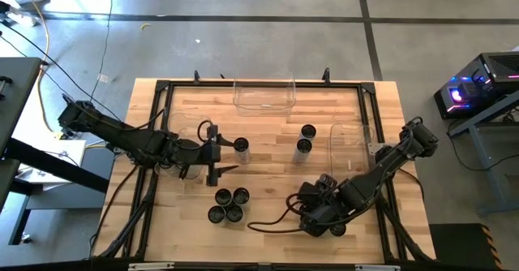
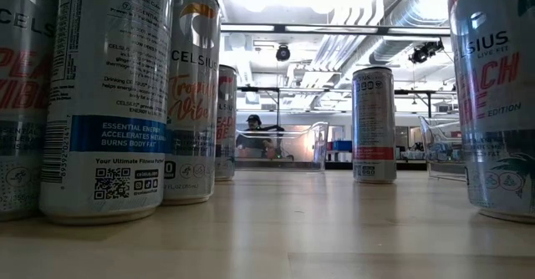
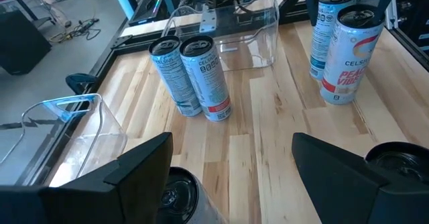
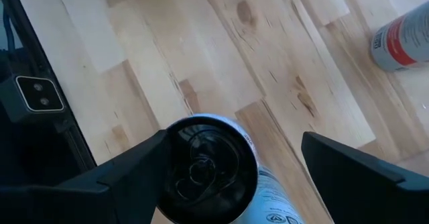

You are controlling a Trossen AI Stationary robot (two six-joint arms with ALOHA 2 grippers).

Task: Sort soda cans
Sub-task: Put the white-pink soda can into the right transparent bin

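This soda can needs to be sorted. My right gripper should grab it next by its upper side below its dark top (image 4: 236,129).
Several soda cans stand upright on the wooden table. In the high view a cluster of them (image 1: 228,205) is near the front, a pair (image 1: 306,139) is right of centre, and one can (image 1: 241,147) stands just ahead of my left gripper (image 1: 220,152). That gripper (image 3: 232,143) is open and points toward the pair (image 3: 196,76), with nothing between its fingers. My right gripper (image 4: 234,147) is open and points down over one can's dark top (image 4: 208,174), with a finger on either side and above it. From the left wrist view, that can (image 3: 348,53) stands on its base.
A clear bin (image 1: 263,95) sits at the table's far edge and another (image 1: 350,145) at the right. More cans (image 1: 336,229) stand close around my right gripper. A black frame (image 1: 159,101) borders the table. Bare wood lies at the centre.
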